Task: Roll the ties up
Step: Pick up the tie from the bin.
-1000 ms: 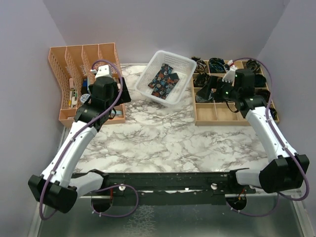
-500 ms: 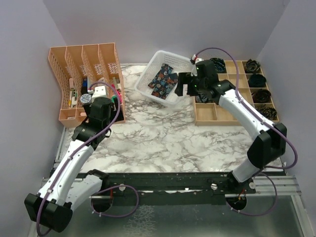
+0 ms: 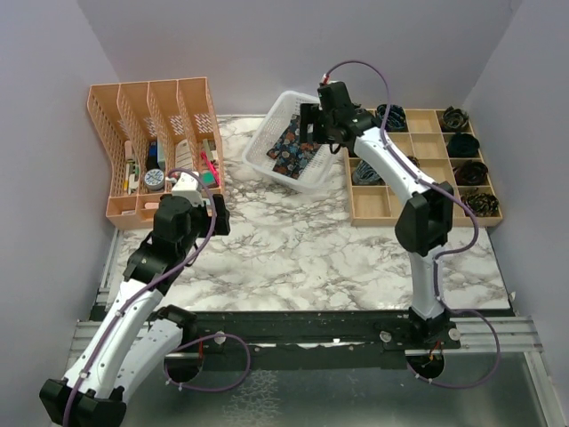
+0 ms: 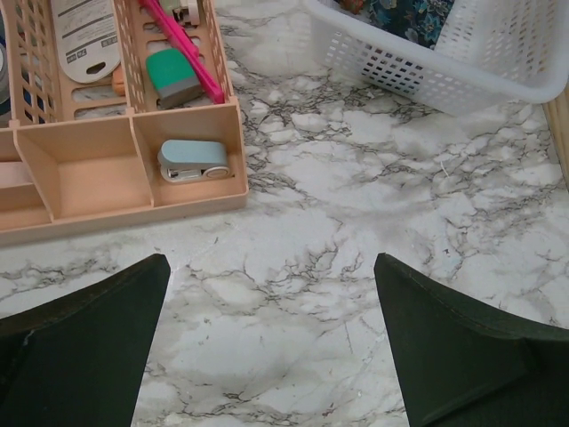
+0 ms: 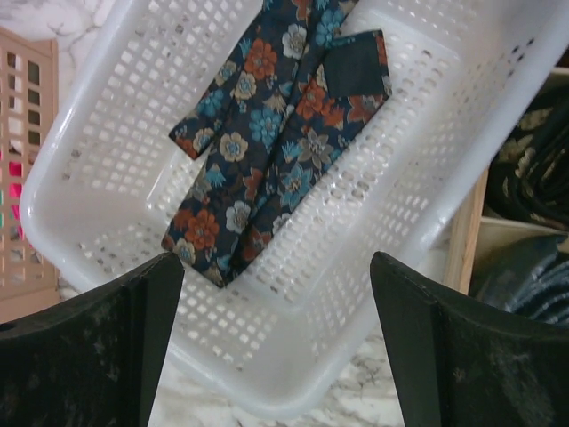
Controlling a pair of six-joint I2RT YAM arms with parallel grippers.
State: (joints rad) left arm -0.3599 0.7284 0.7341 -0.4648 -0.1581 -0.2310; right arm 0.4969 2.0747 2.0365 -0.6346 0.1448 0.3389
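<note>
I need to grab the folded floral tie across its layers next, between its ends, with my right gripper, so that the ends stay free to spread for rolling.
A tie (image 3: 292, 147) lies folded in a white perforated basket (image 3: 263, 162) at the back middle; its dark floral fabric (image 5: 267, 133) covers part of the basket floor (image 5: 293, 294) in the right wrist view. My right gripper (image 3: 314, 124) hovers over the basket's right side, open (image 5: 273, 267), with nothing between its fingers. Over the marble near the organizer's front, my left gripper (image 3: 197, 203) is open and empty (image 4: 269, 262). A corner of a tie (image 4: 409, 13) shows in the basket (image 4: 444, 71) in the left wrist view.
A peach desk organizer (image 3: 133, 133) with stationery stands at the back left; its front compartments (image 4: 89, 178) hold a pale blue stapler (image 4: 191, 160). A wooden compartment tray (image 3: 382, 205) at the back right holds dark rolled ties (image 3: 462, 142), its edge (image 5: 462, 240) next to the basket.
My right arm has swung left from the wooden tray to above the white basket. My left arm has drawn back from the organizer toward the near side.
</note>
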